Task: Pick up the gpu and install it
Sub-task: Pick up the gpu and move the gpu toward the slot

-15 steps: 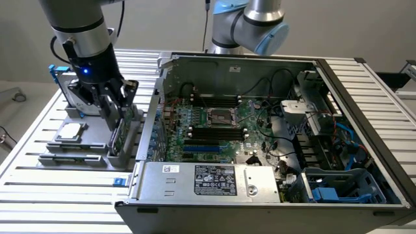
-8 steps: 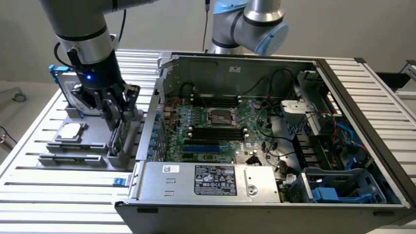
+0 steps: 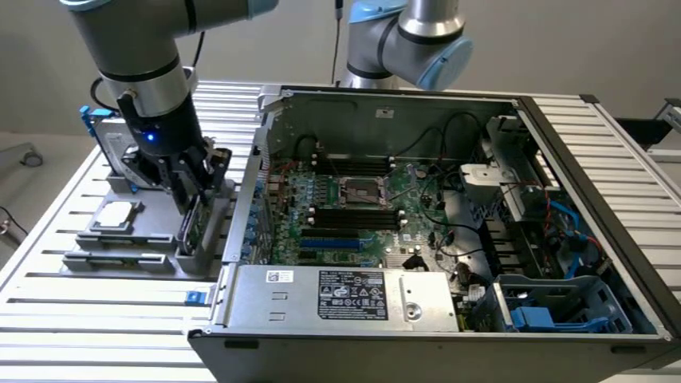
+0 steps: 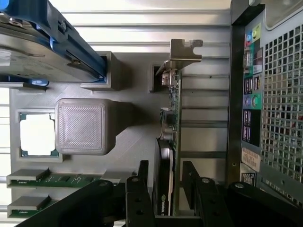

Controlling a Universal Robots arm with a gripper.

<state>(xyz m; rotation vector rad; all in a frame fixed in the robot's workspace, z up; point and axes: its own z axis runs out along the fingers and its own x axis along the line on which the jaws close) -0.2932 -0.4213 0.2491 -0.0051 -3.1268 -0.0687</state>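
Next, my gripper picks up the GPU by its upper edge (image 4: pixel 169 191) to install it, since the grey holder's slot encloses the GPU's bottom.
The gpu (image 3: pixel 193 222) stands on edge in a slot of the grey holder (image 3: pixel 139 259), left of the open computer case (image 3: pixel 553 136) in the exterior view. In the wrist view the gpu (image 4: pixel 171 109) shows a green board on one side, a black face on the other, and a silver bracket (image 4: pixel 185 49) at its far end. My gripper (image 3: pixel 190 190) has come down over the card. Its two black fingers (image 4: pixel 143 177) straddle the near end, one on each face, with a thin gap showing. The gripper (image 4: pixel 165 171) is open, and the card still rests in its slot.
The holder also carries a silver hard drive in a blue frame (image 4: pixel 38 52), a square chip (image 4: pixel 37 134) and two memory sticks (image 4: pixel 47 178). The case's perforated rear panel (image 4: pixel 279 118) stands close beside the card. A second arm (image 3: pixel 410 40) stands behind the case. The table is made of slatted aluminium rails (image 3: pixel 96 315).
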